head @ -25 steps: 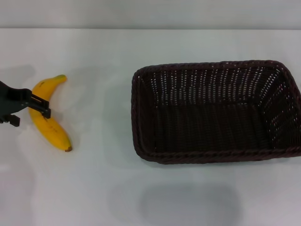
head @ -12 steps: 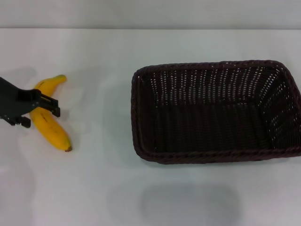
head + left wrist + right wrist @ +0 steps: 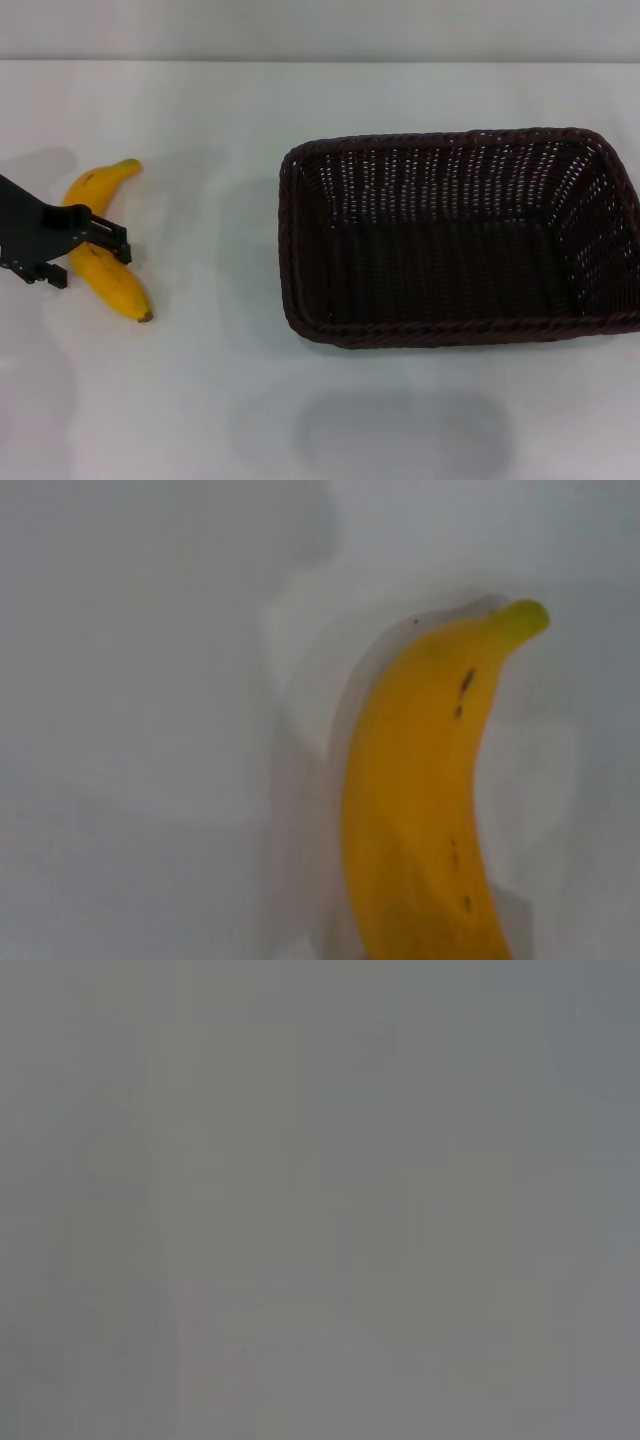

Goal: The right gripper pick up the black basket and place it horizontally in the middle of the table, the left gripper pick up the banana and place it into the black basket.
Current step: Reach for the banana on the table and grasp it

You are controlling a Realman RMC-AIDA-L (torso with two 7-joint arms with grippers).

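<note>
My left gripper's fingers reach down beside the banana's middle (image 3: 98, 262) (image 3: 420, 860), so I should close my left gripper on the banana.
The yellow banana (image 3: 118, 288) lies on the white table (image 3: 200, 400) at the far left, greenish stem pointing away from me. My black left gripper (image 3: 88, 262) sits low over its middle, jaws open, one finger on each side of it. The left wrist view shows the banana (image 3: 420, 800) close up on the table, with no fingers in sight. The black basket (image 3: 450, 137) stands lengthwise across the right half of the table, empty, its right end running to the view's edge. My right gripper is out of view, and the right wrist view shows only flat grey.
Bare white tabletop lies between the banana and the basket's left rim (image 3: 285, 240), and in front of the basket. A faint shadow falls on the table near the front edge (image 3: 400, 435).
My left gripper has slid to the right and slightly toward me, coming to straddle the banana's middle. The banana and the basket have not moved.
</note>
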